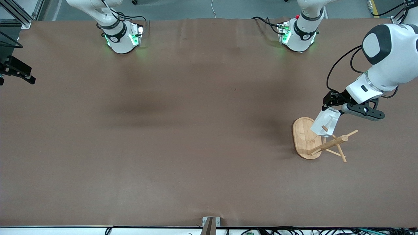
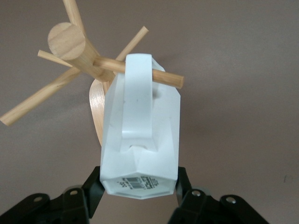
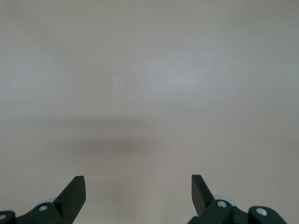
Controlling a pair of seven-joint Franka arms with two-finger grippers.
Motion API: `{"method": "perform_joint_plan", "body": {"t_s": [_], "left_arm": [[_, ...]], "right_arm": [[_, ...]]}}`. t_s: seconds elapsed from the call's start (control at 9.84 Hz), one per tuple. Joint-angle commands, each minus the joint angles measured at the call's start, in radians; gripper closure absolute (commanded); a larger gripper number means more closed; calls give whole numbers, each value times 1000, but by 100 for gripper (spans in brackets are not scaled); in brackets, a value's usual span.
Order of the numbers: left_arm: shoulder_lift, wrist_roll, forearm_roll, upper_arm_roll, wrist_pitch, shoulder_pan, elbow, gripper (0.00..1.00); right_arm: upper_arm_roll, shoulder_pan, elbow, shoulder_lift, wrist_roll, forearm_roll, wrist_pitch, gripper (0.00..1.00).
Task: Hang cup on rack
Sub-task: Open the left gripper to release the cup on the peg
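The handle of the cup sits around the thin peg [image 1: 324, 128] and the cup would hang, so it is time for my left gripper to release it now.
The white faceted cup [image 1: 324, 123] is gripped at its base by my left gripper [image 1: 330, 107], which is shut on it over the bamboo rack [image 1: 305, 138] at the left arm's end of the table. In the left wrist view the cup [image 2: 140, 140] points away from the gripper [image 2: 138, 183], and one thin peg [image 2: 169, 78] passes through its handle [image 2: 138, 93] beside the rack's post [image 2: 67, 42]. My right gripper [image 1: 17, 70] waits open and empty at the right arm's end of the table, over bare cloth [image 3: 138, 186].
The rack's oval base [image 2: 96, 109] stands on the brown table cloth [image 1: 196, 130]. Other pegs [image 1: 341, 155] stick out toward the front camera. The two arm bases [image 1: 120, 37] stand along the table's edge farthest from the front camera.
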Motion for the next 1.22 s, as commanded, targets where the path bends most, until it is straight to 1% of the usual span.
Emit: {"method": "perform_joint_plan", "body": {"t_s": [0.0, 0.3, 0.71, 0.81, 0.91, 1.12], "left_arm": [[13, 24, -19, -2, 10, 11, -20, 1], [10, 13, -19, -4, 10, 11, -11, 0], [3, 1, -19, -4, 0, 9, 31, 0], [-4, -66, -19, -5, -19, 3, 46, 0], [-9, -158, -16, -9, -86, -4, 83, 0], [-13, -278, 0, -2, -164, -32, 140, 0]], "right_arm": [[-9, 7, -19, -26, -5, 17, 1, 0], [-9, 7, -19, -26, -10, 17, 0, 0], [-9, 7, -19, -26, -11, 17, -14, 0], [-9, 7, -19, -26, -11, 17, -14, 0], [-9, 7, -19, -26, -11, 17, -14, 0], [-9, 7, -19, -26, -10, 17, -14, 0]]}}
